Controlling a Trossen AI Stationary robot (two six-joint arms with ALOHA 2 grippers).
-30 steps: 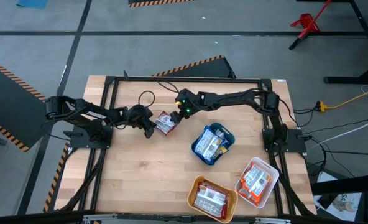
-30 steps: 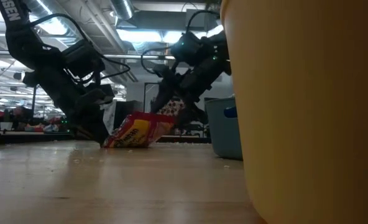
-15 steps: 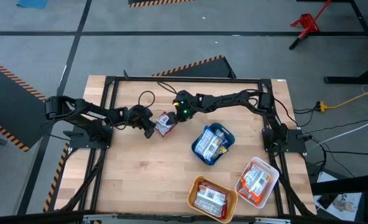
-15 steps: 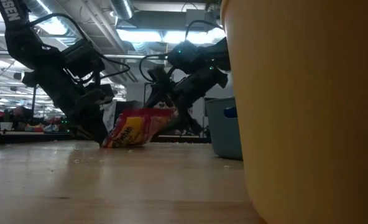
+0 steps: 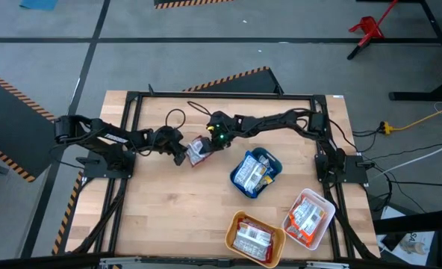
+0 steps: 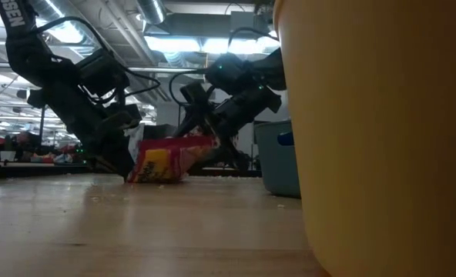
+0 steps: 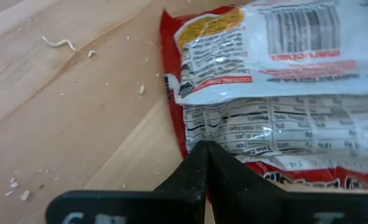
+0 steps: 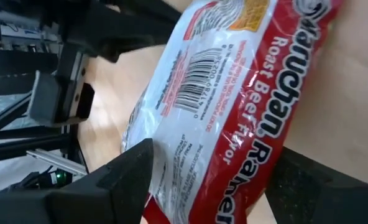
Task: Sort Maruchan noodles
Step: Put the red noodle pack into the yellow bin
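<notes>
My right gripper should close on the packet (image 8: pixel 215 106) now. My fingers are on either side of its red sealed edge (image 8: pixel 249 158), so they would catch it.
One red-and-white Maruchan packet (image 5: pixel 196 149) stands tilted near the table's middle, between my two grippers. In the low view its lower edge (image 6: pixel 157 178) rests on the wood and its upper end rises toward my right gripper (image 6: pixel 212 132). My left gripper (image 5: pixel 181 157) is shut at the packet's left side. My right gripper (image 5: pixel 212 141) is open, with its fingers on either side of the packet (image 8: pixel 234 99). More packets lie in three trays. My left gripper (image 7: pixel 204 149) is shut and its tips butt against the packet's red sealed edge (image 7: pixel 190 127) low at the table, coming slanting down from the table's left. My right gripper (image 8: pixel 214 155) comes from the table's right, its open fingers (image 8: pixel 134 168) astride the packet's raised end (image 8: pixel 190 155). I cannot tell whether they touch it.
A teal tray (image 5: pixel 270 159), an orange tray (image 5: pixel 234 221) and a white tray (image 5: pixel 322 224) sit toward the table's near right, each with packets in it. The orange tray's wall (image 6: pixel 382 138) fills the low view's right. Noodle crumbs (image 7: pixel 59 43) dot the wood. Bare wood lies near left.
My right gripper has moved toward the table's left, farther over the packet. The packet has tipped up steeper: its raised end has swung left while its lower edge has stayed against my still left gripper.
</notes>
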